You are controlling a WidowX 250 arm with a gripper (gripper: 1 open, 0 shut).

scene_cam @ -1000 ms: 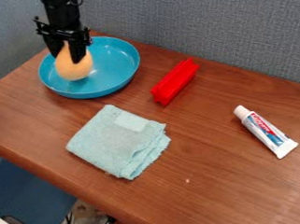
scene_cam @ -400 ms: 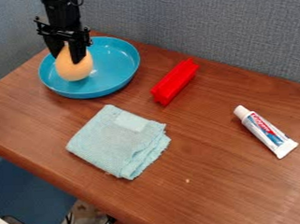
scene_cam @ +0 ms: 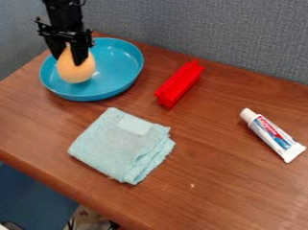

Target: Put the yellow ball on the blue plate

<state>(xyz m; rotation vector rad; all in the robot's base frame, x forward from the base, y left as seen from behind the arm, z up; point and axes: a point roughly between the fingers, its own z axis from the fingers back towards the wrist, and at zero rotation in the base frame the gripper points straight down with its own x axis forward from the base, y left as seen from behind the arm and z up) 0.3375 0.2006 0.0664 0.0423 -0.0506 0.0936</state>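
The gripper needs to open, as the lower edge of the light orange, egg-shaped object (scene_cam: 75, 69) is inside the blue plate's rim (scene_cam: 117, 86) and the object would stay on the plate.
The blue plate (scene_cam: 117, 72) sits at the back left of the wooden table. The light orange, egg-shaped object is inside the plate, on its left side. My black gripper (scene_cam: 70, 53) hangs straight down over the egg-shaped object, shut on its top, with one finger on each side. Whether the egg-shaped object rests on the plate's floor or hangs just above it, I cannot tell.
A red block (scene_cam: 180, 83) lies right of the plate. A pale teal folded cloth (scene_cam: 122, 144) lies in the middle front. A toothpaste tube (scene_cam: 272, 134) lies at the right. The table's front edge runs close below the cloth.
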